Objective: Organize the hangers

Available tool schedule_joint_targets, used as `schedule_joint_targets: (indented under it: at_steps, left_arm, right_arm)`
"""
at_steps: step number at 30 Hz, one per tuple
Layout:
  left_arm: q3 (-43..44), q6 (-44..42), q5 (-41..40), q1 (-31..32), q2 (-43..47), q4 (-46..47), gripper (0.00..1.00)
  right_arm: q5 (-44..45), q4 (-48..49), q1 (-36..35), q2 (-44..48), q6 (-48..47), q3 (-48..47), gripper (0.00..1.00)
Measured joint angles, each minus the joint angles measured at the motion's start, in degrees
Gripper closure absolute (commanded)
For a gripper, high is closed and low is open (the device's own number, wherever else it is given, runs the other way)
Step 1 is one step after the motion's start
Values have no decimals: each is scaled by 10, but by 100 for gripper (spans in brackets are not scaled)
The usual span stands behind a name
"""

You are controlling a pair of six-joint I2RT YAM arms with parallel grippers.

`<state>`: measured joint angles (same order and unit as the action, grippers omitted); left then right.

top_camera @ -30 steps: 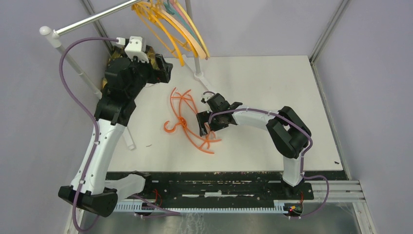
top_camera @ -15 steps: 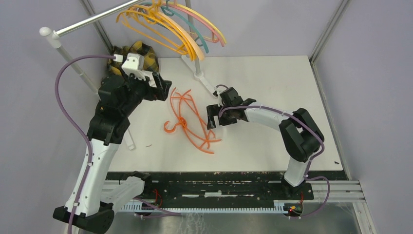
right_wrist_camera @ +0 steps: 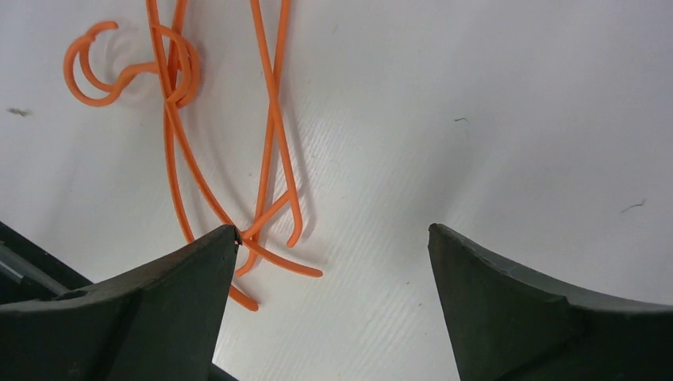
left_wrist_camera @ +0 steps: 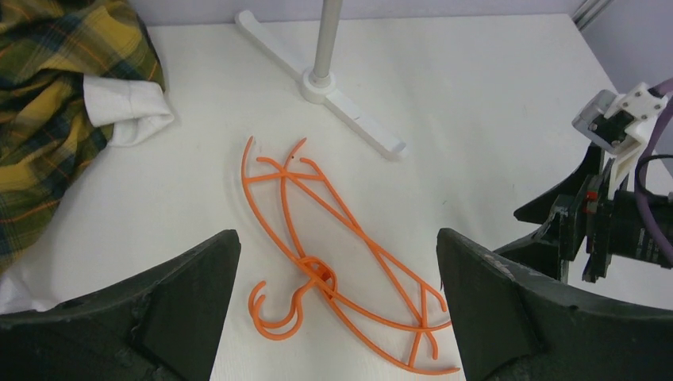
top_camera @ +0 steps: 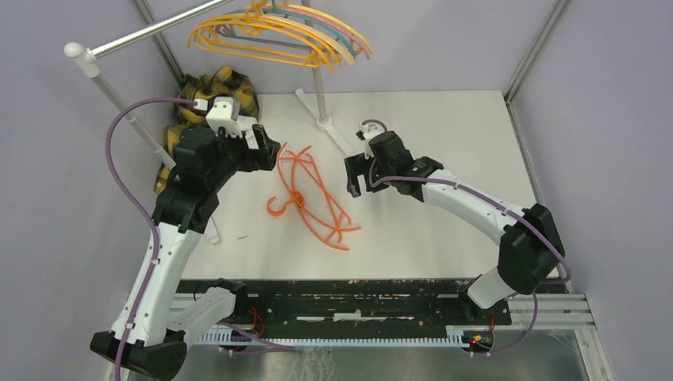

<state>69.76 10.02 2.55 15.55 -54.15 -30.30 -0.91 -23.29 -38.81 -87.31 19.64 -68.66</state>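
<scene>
I need to grab an orange hanger next with my right gripper, by the hanger's arm beside its hook. The hanger's hook and ends will then stay free for untangling and handover.
Two orange hangers lie tangled on the white table, hooks toward the front left; they also show in the left wrist view and the right wrist view. Several hangers in orange, yellow, teal, pink and peach hang on the rack's silver bar at the top. My left gripper is open and empty, above the table just left of the orange hangers. My right gripper is open and empty, just right of them. In the left wrist view the right gripper shows at the right edge.
A yellow-black plaid cloth lies at the back left. The rack's white pole and foot stand behind the orange hangers. Another white rack pole slants at the left.
The hanging hangers swung from steep to nearly level on the bar. My left gripper came down and forward from the rack toward the table. My right gripper backed away to the right of the orange hangers.
</scene>
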Motion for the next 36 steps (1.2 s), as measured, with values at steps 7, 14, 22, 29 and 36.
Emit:
schedule_joint_targets:
  at_steps: [7, 14, 22, 29, 36]
  left_arm:
    - [-62, 48, -38, -13, 12, -8, 0]
    - [-129, 80, -76, -13, 66, -14, 1]
    - [-164, 96, -82, -13, 99, -14, 2]
    - [-172, 97, -82, -13, 105, -18, 2]
    - [-172, 97, -80, -13, 122, -28, 8]
  right_arm:
    - [26, -5, -113, -102, -16, -35, 17]
    - [8, 0, -171, -194, -26, -92, 25]
    - [8, 6, -168, -271, -36, -122, 30]
    - [8, 17, -168, -299, -46, -129, 71]
    - [12, 20, -169, -298, -47, -129, 99]
